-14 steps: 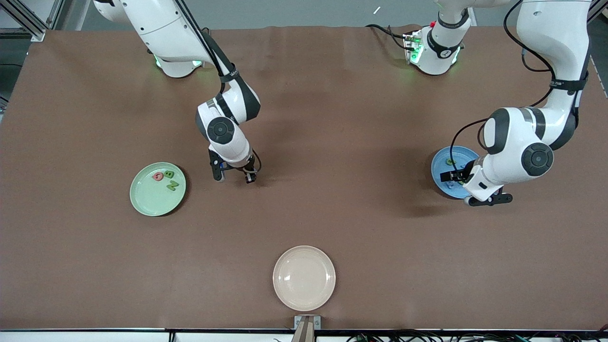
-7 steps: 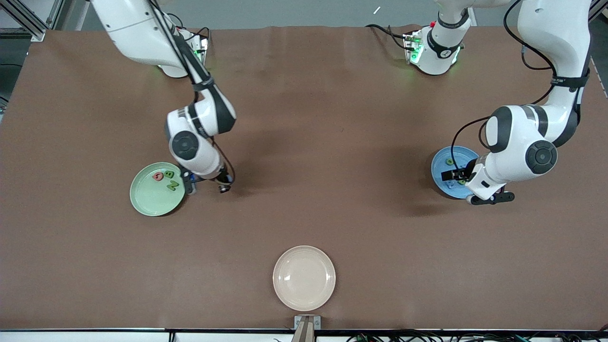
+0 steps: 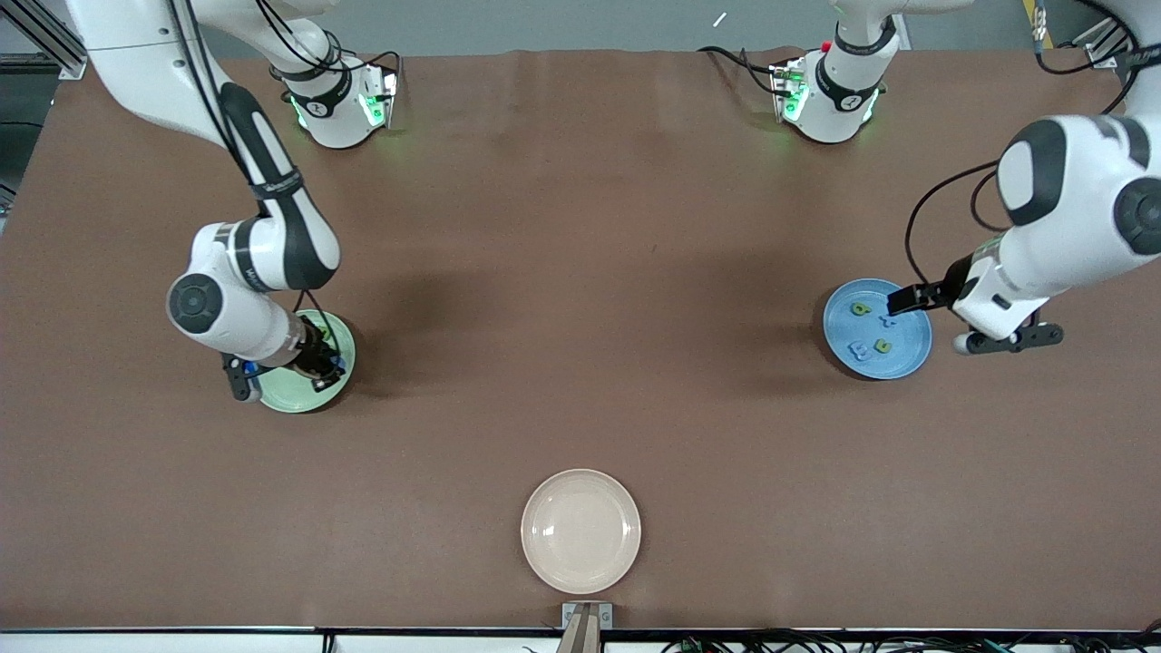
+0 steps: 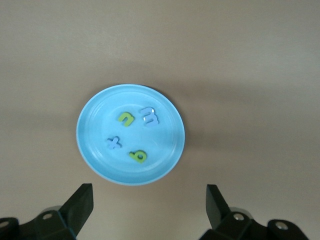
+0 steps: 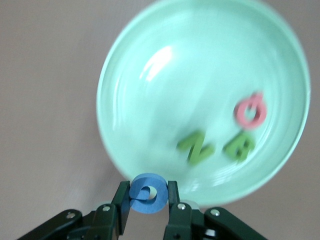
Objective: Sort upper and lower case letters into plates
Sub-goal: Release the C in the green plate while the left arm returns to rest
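Observation:
My right gripper moves the blue letter inside the mint plate and only then releases it, since the letter hangs at the plate's rim, short of its inside.
The pale mint green plate (image 3: 288,401) lies at the right arm's end, mostly hidden under that arm. In the right wrist view, the plate (image 5: 165,100) holds a red letter (image 5: 250,111), a green N (image 5: 196,147) and a green B (image 5: 240,146). My right gripper (image 3: 332,366) is shut on a round blue letter (image 5: 148,193) over the plate's rim. The sky blue plate (image 3: 839,331) at the left arm's end holds several letters: green n (image 4: 126,118), pale blue m (image 4: 149,116), blue t (image 4: 113,143), green b (image 4: 137,156). My left gripper (image 4: 149,200) is open and empty, up over the plate's edge (image 3: 907,299).
A cream-beige round plate (image 3: 580,531) lies empty near the front camera's edge of the table. Both arm bases stand along the edge farthest from the camera. The brown table top lies bare between the plates.
My right gripper has carried the blue letter from the table's middle to over the mint plate's rim. My left gripper has risen and drawn back off the blue plate, uncovering its letters.

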